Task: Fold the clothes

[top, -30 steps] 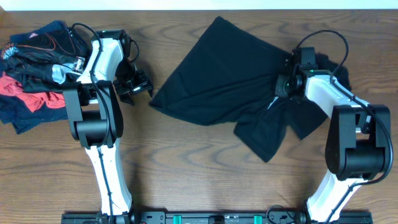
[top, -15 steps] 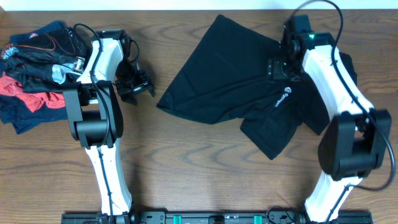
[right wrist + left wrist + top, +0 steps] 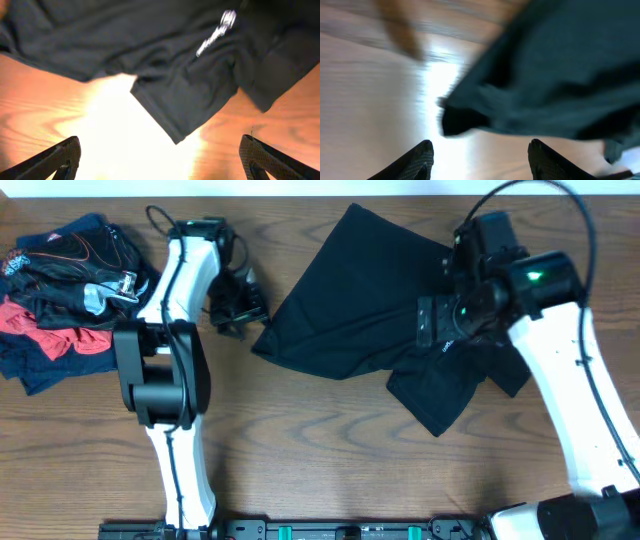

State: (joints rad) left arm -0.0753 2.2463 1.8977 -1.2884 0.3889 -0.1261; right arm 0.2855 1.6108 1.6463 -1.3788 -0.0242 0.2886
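Next, my right gripper grabs the T-shirt by its sleeve toward the front, opposite the left gripper's corner, to spread it for folding.
The clothes in play are a large black T-shirt lying crumpled on the table right of centre. A sleeve sticks out toward the front. The right wrist view looks down on this T-shirt, its white logo and its sleeve hem. My right gripper hangs open, high over the shirt, holding nothing; overhead, the right gripper is above the shirt's right part. My left gripper stands open just left of the shirt's left corner. In its own view the left gripper is empty, with the T-shirt's corner ahead of it.
A heap of other clothes, black, navy and red, lies at the far left of the wooden table. The table's back edge runs along the top of the overhead view. Both arm bases stand at the front edge.
My right gripper has opened, let go of the shirt and risen above it. The shirt's right side now lies loose. My left arm has swung right, toward the shirt's left corner.
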